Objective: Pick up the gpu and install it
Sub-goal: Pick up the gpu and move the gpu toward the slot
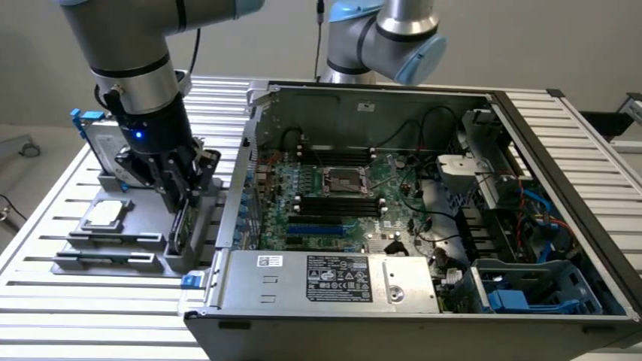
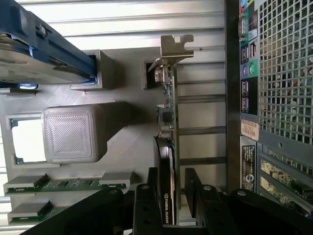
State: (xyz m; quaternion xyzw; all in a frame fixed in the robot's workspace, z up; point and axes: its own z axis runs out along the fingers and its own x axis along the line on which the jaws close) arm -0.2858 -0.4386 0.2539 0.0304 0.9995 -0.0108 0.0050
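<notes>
The GPU's silver bracket (image 2: 173,51) should stay free to fit the open case, so my gripper should next grip the GPU by its black shroud's end (image 2: 167,196).
The gpu (image 2: 169,142) stands on its long edge in a slot of the grey holder (image 2: 122,147), its silver end bracket (image 2: 174,48) at the far end from me. My gripper (image 2: 171,196) is lowered over the card's near end, open, with one black finger (image 2: 146,205) on each side of the black shroud. In the exterior view my gripper (image 1: 179,201) hangs over the gpu (image 1: 180,229) at the exterior view's left, just outside the open computer case (image 1: 561,150).
On the grey holder (image 1: 110,259) also sit a square silver CPU (image 1: 105,216), a hard drive in a blue frame (image 1: 95,135) and memory sticks (image 2: 63,185). The case's perforated rear wall (image 2: 286,73) stands close beside the card. The base of my own arm (image 1: 386,37) rises behind the case.
</notes>
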